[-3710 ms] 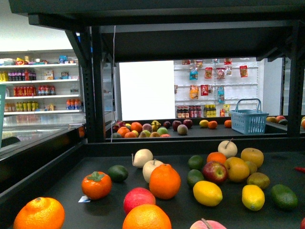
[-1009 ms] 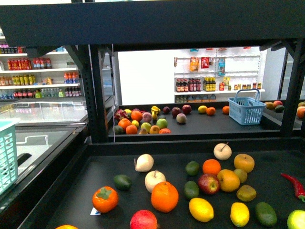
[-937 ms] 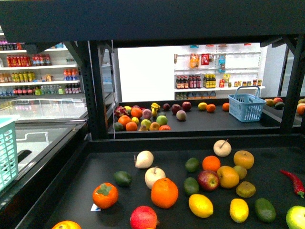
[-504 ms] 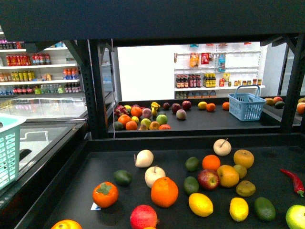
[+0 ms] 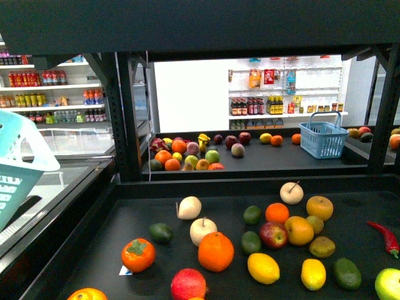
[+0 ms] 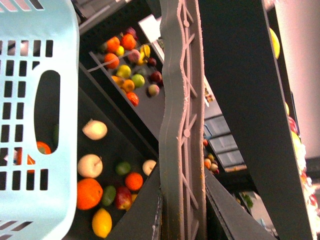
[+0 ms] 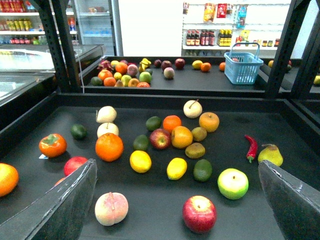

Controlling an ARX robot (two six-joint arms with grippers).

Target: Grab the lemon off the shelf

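I next need to grab the yellow lemon by its rounded middle [image 5: 313, 274] with my right gripper, to pick a lemon from the black shelf [image 5: 134, 215].
Two yellow lemons [image 5: 263, 268] [image 5: 313, 274] lie side by side near the front of the shelf's black tray [image 5: 350, 232]. They also show in the right wrist view [image 7: 140, 161] [image 7: 176, 168], and one shows in the left wrist view [image 6: 101, 222]. My right gripper [image 7: 177, 205] is open and empty, held in front of the tray's near edge, short of the lemons. My left gripper [image 6: 182, 210] is shut on the handle of a pale teal basket [image 6: 35, 125], which is held tilted at the far left [image 5: 15, 169], outside the tray.
Oranges [image 5: 215, 251], a red apple [image 5: 273, 235], limes [image 5: 250, 242], a persimmon [image 5: 138, 255] and a red chili [image 5: 384, 236] crowd the lemons. A peach [image 7: 111, 208] and an apple [image 7: 199, 214] lie ahead of the right gripper. Black posts [image 5: 128, 119] and an upper tier frame the tray. A blue basket [image 5: 323, 137] sits behind.
The teal basket has risen and tilted further into view at the left. The view pulled back and up from the tray earlier, then held steady. The fruit has not moved.
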